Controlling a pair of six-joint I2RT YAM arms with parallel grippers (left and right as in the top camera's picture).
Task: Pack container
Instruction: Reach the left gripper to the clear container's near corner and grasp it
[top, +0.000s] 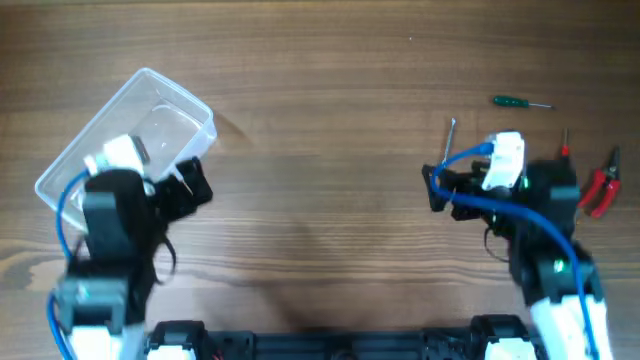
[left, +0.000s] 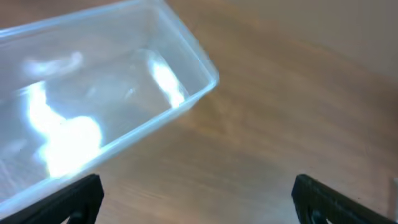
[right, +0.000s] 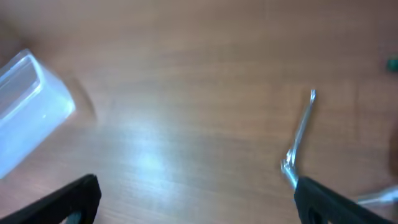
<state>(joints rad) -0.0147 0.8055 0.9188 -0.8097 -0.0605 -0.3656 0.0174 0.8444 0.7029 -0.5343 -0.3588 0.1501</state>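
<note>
My left gripper picks up the clear plastic container by the rim of its near short end (top: 52, 208) next, which leaves its opening free for the tools.
The clear plastic container (top: 150, 115) lies tilted at the far left of the table, with nothing visible inside; it also shows in the left wrist view (left: 106, 93) and the right wrist view (right: 28, 99). My left gripper (top: 190, 190) is open and empty beside the container's near right corner (left: 196, 199). My right gripper (top: 437, 187) is open and empty (right: 196, 199), just below a thin metal tool (top: 451, 140) that shows beside its right finger (right: 300, 137).
A green-handled screwdriver (top: 518, 102) lies at the back right. Red-handled pliers (top: 602, 185) and a small red-tipped tool (top: 565, 145) lie at the right edge next to the right arm. Bare wood table (top: 320, 200) spans the middle.
</note>
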